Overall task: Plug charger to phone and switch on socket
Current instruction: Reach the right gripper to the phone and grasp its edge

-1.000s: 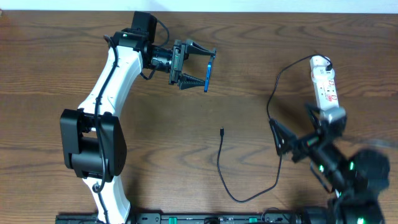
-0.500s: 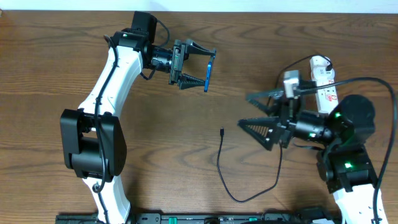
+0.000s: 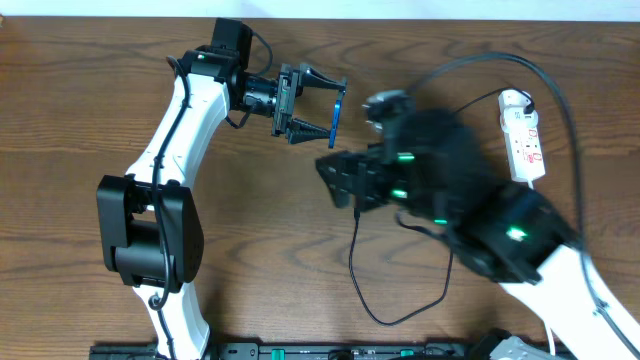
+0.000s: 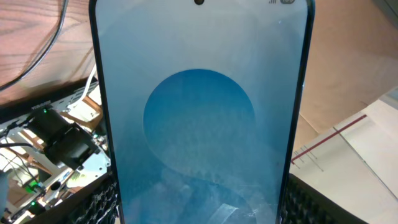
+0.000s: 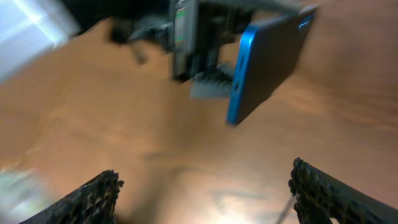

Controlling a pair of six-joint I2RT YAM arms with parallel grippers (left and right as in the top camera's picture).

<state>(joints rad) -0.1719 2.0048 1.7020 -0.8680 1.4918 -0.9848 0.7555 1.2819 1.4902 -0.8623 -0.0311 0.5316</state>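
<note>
My right gripper will next grab the phone across its screen [image 4: 199,112] and back, so my left gripper is free to re-grip it for plugging in the charger.
The phone [image 3: 338,116] hangs edge-on above the table, its bright blue screen [image 4: 199,112] filling the left wrist view. My left gripper [image 3: 337,106] is shut on it, one jaw on each long edge. My right gripper [image 3: 338,182], blurred by motion, hovers just below the phone and stands open with nothing between its fingers [image 5: 102,193]. The right wrist view shows the blue phone [image 5: 264,62] ahead. The charger cable [image 3: 352,268] loops across the table from under the right gripper; its plug end is mostly covered. The white socket strip [image 3: 523,135] lies at the far right.
The left arm's base [image 3: 231,350] stands at front left. The right arm's body [image 3: 510,235] covers the middle right, with its black cable [image 3: 545,85] arching over the strip. Rig electronics [image 4: 56,143] and paper [image 4: 367,149] show behind the phone.
My right arm has swept left from beside the socket strip to over the charger's plug end, just below the phone. The left arm and phone have not moved.
</note>
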